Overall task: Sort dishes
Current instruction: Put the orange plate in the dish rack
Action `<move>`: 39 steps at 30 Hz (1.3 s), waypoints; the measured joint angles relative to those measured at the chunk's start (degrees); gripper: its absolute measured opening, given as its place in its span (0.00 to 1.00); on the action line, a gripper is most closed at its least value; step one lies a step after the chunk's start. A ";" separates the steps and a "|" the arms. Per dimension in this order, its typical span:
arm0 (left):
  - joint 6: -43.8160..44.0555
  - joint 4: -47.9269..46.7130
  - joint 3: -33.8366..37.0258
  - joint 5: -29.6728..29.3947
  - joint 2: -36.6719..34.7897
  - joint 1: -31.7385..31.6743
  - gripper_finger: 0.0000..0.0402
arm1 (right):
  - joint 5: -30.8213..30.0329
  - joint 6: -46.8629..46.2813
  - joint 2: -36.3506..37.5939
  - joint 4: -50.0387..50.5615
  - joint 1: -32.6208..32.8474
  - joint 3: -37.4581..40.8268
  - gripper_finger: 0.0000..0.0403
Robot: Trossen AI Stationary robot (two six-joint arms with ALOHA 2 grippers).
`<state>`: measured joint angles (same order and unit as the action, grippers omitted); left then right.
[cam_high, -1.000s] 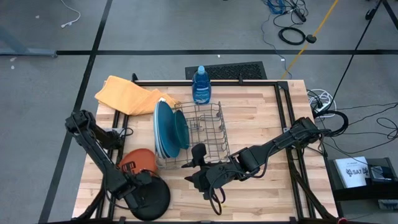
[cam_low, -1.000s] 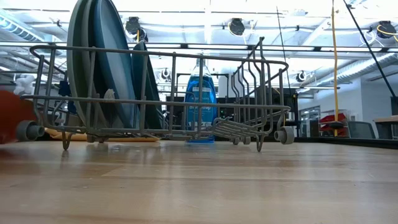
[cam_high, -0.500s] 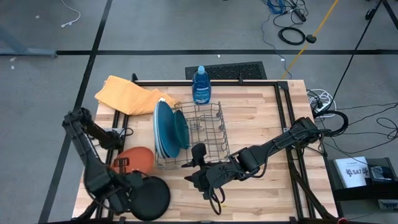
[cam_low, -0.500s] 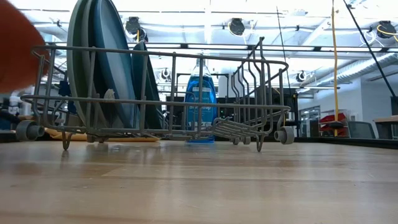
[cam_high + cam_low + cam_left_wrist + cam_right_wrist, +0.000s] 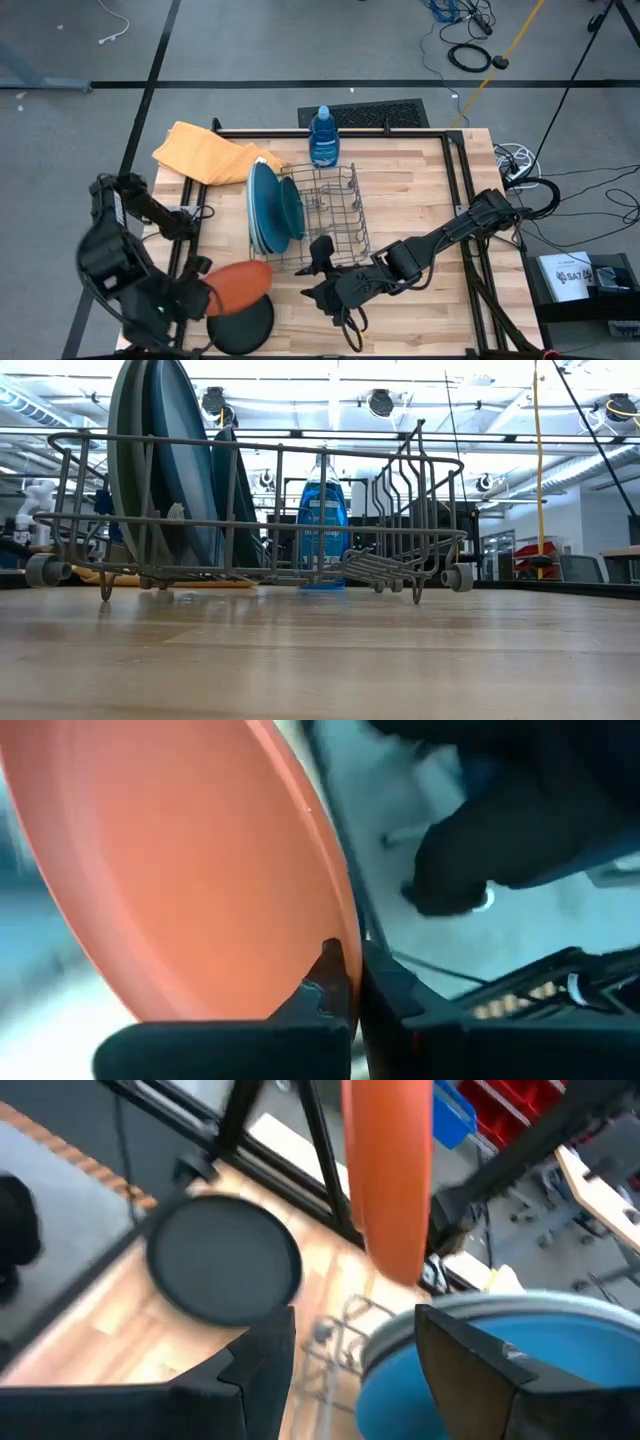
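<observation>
The right gripper grabs the orange plate's free rim [image 5: 268, 270] next, to take the plate over and stand it in the wire rack [image 5: 330, 215].
My left gripper [image 5: 203, 297] is shut on the orange plate [image 5: 240, 283], held high above the table's near left part. The plate shows edge-on in the right wrist view [image 5: 388, 1180]. The black plate [image 5: 241, 325] lies flat on the table under it and also shows in the right wrist view [image 5: 222, 1270]. Several blue, grey and teal plates [image 5: 266, 208] stand on edge in the left end of the wire rack [image 5: 330, 215]; they also show in the low view [image 5: 160, 470]. My right gripper [image 5: 314, 290] is open and empty, near the rack's near side. My left gripper pinches the orange plate's rim [image 5: 338, 948] between its two fingers, one finger on each face. The plate is lifted clear of the table and of the black plate, and stands out from the fingers, tilted toward the rack.
A blue soap bottle [image 5: 323, 137] stands at the table's far edge behind the rack. A yellow cloth [image 5: 205, 152] lies at the far left corner. Bare wood lies right of the rack [image 5: 420, 200].
My left gripper has risen with the orange plate, which lay low on the table's left beside the black plate. The plate is now lifted clear, has gone toward the right and near edges, and has risen out of the low view. The black plate has stayed.
</observation>
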<state>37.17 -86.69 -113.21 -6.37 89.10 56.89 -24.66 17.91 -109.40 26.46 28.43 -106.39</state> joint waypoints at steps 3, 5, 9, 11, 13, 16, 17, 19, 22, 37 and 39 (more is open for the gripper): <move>-12.18 3.72 -3.84 -0.45 0.00 -1.42 0.00 | 0.82 -0.81 1.33 -2.18 0.56 0.02 0.49; -18.21 4.37 -5.82 -0.56 0.00 -2.36 0.00 | 0.56 -1.97 2.54 -3.31 0.91 0.02 0.49; -28.39 5.58 -7.81 -0.44 0.00 -4.16 0.00 | 0.36 -2.14 4.01 -6.12 1.70 0.02 0.51; -31.56 5.69 -8.01 1.00 0.00 -5.30 0.00 | 0.47 -1.24 4.21 -7.32 1.95 0.02 0.52; -33.28 6.09 -8.02 3.19 0.00 -6.47 0.00 | 0.55 -0.86 4.28 -8.20 2.15 0.02 0.53; -35.29 7.12 -8.02 5.26 0.02 -7.94 0.00 | 1.36 0.89 4.37 -8.33 2.07 0.02 0.54; -36.11 7.23 -8.02 5.51 0.02 -8.39 0.00 | 2.51 1.89 4.37 -8.40 2.21 0.02 0.53; -37.71 8.00 -8.02 6.53 0.02 -9.42 0.00 | 6.92 3.22 4.37 -9.35 2.26 0.02 0.52; -39.59 7.84 -8.02 8.57 0.02 -11.25 0.00 | 11.93 4.64 4.37 -11.43 2.38 0.02 0.46; -38.96 14.65 -8.04 7.57 -0.06 -16.67 0.12 | 14.74 7.23 4.46 -10.67 4.05 0.02 0.02; -38.68 17.66 -8.04 6.77 -0.07 -16.75 0.20 | 14.64 7.58 4.54 -9.64 4.41 -0.03 0.02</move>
<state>-1.50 -69.03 -121.25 0.41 89.03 40.14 -10.02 25.49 -104.87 16.82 32.85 -106.42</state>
